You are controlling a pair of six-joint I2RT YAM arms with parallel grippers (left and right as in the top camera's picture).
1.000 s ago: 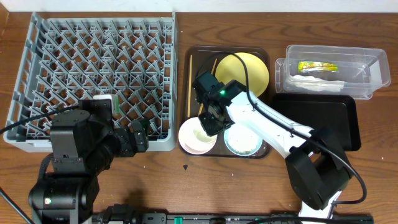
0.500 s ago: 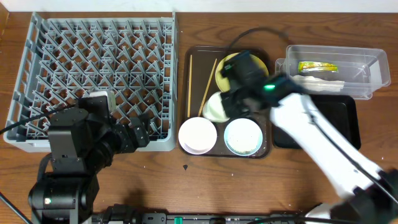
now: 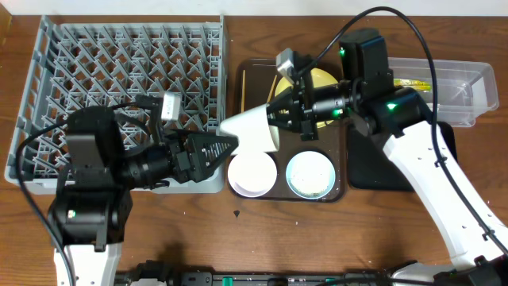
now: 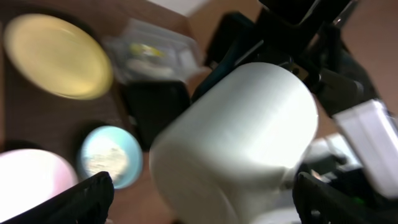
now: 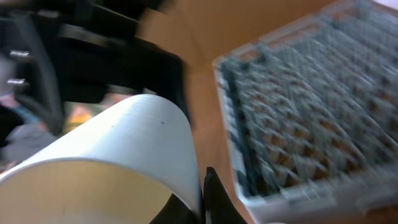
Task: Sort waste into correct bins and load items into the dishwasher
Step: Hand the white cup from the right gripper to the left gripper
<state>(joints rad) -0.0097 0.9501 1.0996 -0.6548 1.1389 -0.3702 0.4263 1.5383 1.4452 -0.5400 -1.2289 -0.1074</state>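
Observation:
My left gripper grips the small white cup around its base end (image 3: 233, 129) (image 4: 208, 182) next, so the cup's rim stays free to load rim-first into the dish rack.
My right gripper (image 3: 276, 119) is shut on the rim of the small white cup (image 3: 252, 131) and holds it on its side above the brown tray's left edge, base pointing left. In the right wrist view (image 5: 208, 199) a finger pinches the cup wall (image 5: 124, 143). My left gripper (image 3: 225, 144) is open, and its tips are at the cup's base. In the left wrist view the cup (image 4: 236, 137) fills the gap between the jaws (image 4: 205, 202). The yellow plate (image 3: 321, 83), pink bowl (image 3: 252, 173), blue bowl (image 3: 310, 175) and a chopstick (image 3: 243, 91) lie on the brown tray.
The grey dish rack (image 3: 119, 71) stands at the left. The clear tub (image 3: 464, 87) holds the green-and-yellow wrapper (image 3: 413, 83) at the back right. The black tray (image 3: 361, 171) lies in front of it, partly under my right arm. The brown tray (image 3: 340, 195) is mid-table.
My right gripper has lifted the cup off the brown tray and swung it left, tipped on its side. My left arm has turned right, and its open jaws now meet the cup.

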